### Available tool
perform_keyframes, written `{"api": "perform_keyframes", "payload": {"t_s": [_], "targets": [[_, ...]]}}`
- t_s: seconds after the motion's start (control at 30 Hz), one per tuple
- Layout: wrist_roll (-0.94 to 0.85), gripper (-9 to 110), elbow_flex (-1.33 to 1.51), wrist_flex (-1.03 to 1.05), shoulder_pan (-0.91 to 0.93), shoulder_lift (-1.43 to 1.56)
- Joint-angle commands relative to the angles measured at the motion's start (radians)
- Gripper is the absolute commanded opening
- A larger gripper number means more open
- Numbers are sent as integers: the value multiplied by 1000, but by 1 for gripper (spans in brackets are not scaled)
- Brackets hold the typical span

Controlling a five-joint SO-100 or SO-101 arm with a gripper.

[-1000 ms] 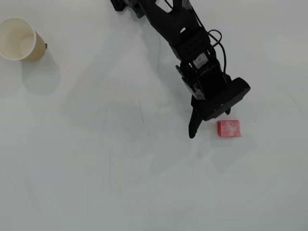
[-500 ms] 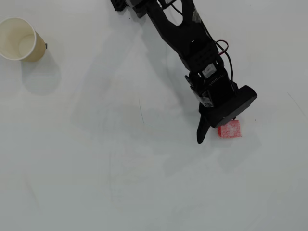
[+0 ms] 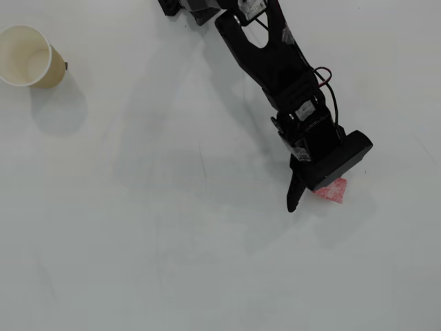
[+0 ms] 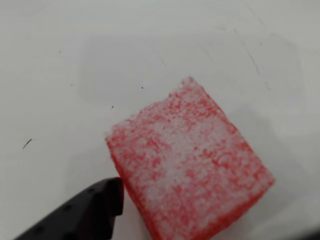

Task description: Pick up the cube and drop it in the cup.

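Note:
My gripper grabs the red cube's speckled sides next, to drop the cube in the cream paper cup (image 3: 31, 58).
The cube (image 3: 335, 189) is a small red block with whitish speckled faces. It lies on the white table at the right of the overhead view, mostly hidden under the gripper's black body. It takes up about a quarter of the wrist view (image 4: 187, 160). My gripper (image 3: 313, 200) is low over the cube and open, with one black finger (image 3: 295, 195) splayed out to the cube's left. In the wrist view the gripper (image 4: 215, 215) shows only that finger's tip (image 4: 92, 210), right beside the cube's lower left edge. The other finger is hidden. The cream paper cup (image 3: 31, 58) stands upright at the far upper left, empty.
The black arm (image 3: 265, 52) comes in from the top edge of the overhead view and slants down to the right. The white table (image 3: 172, 241) has faint scratches and small dark specks.

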Motion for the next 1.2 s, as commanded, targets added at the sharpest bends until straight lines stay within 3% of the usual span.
{"api": "perform_keyframes", "payload": {"t_s": [0.0,0.4,0.9,1.17], "targets": [[5,50,-166,-35,-2,28],[5,50,-322,-6,3,-84],[5,49,-308,18,28,-77],[5,30,-299,89,28,-64]]}}
